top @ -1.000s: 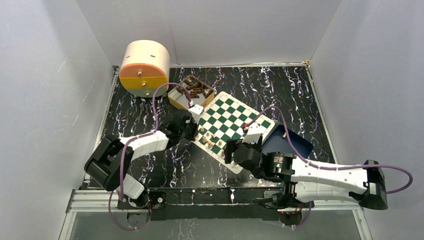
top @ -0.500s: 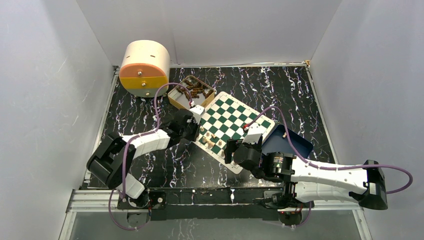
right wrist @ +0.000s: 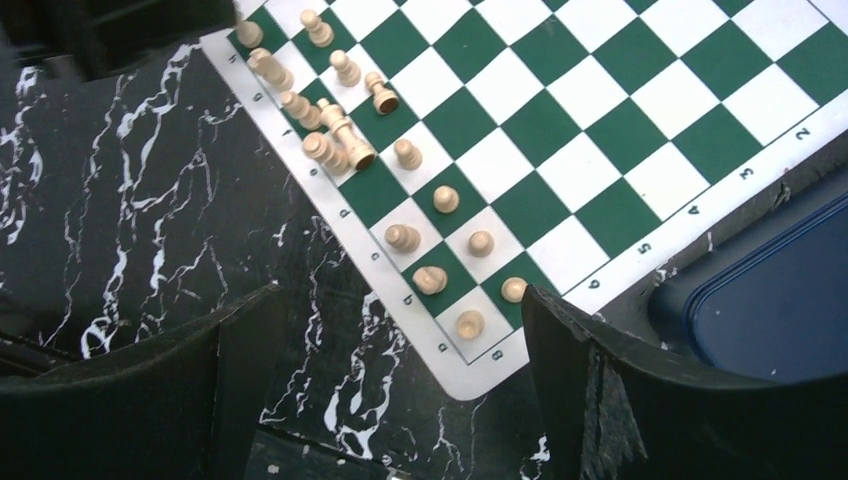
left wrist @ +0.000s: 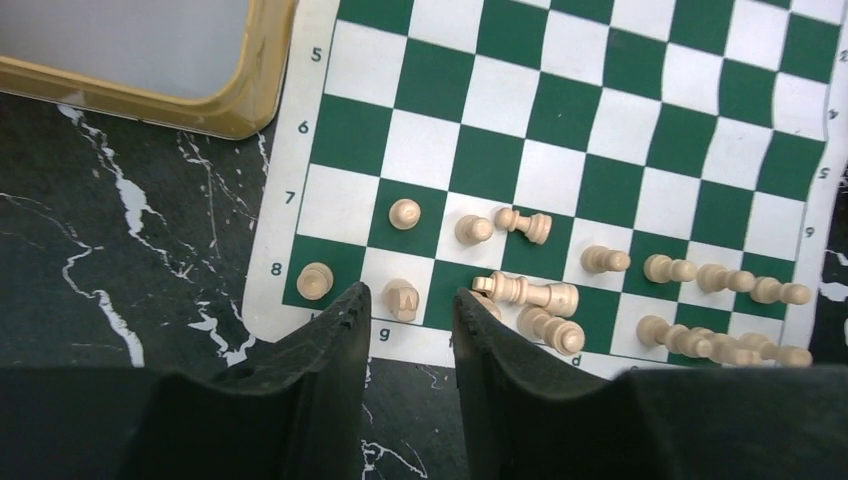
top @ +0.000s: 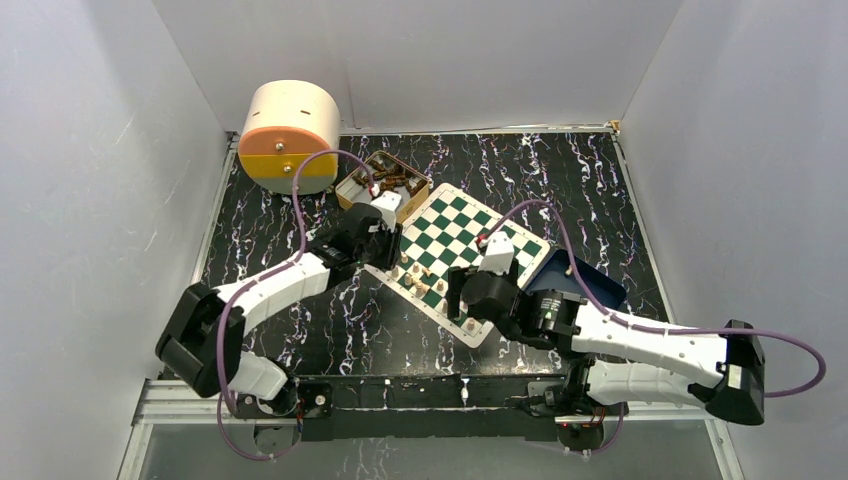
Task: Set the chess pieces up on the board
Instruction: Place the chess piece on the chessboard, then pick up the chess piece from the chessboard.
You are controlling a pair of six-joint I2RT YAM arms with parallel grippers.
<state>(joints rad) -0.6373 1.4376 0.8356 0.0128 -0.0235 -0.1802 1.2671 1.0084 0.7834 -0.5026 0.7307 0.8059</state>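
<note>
The robot's right gripper will next hold the smaller toppled piece by its base, so the piece's head stays free for the left gripper to grab.
The green-and-white board lies at an angle in mid-table. Several tan chess pieces fill its near-left rows; most stand, and two lie toppled, a tall one and a smaller one. My left gripper hangs open over the board's edge. A knight-like piece stands free on the square just past its tips, touching neither finger. My right gripper is spread wide and empty above the board's near corner, with standing pieces just ahead.
A yellow tray of dark brown pieces sits behind the board's left corner. A dark blue tray lies at the board's right edge. A round cream drawer box stands at the back left.
My left gripper has opened, leaving a piece standing on the board's edge row, and has drawn back and up. The right arm has shifted slightly further over the board.
</note>
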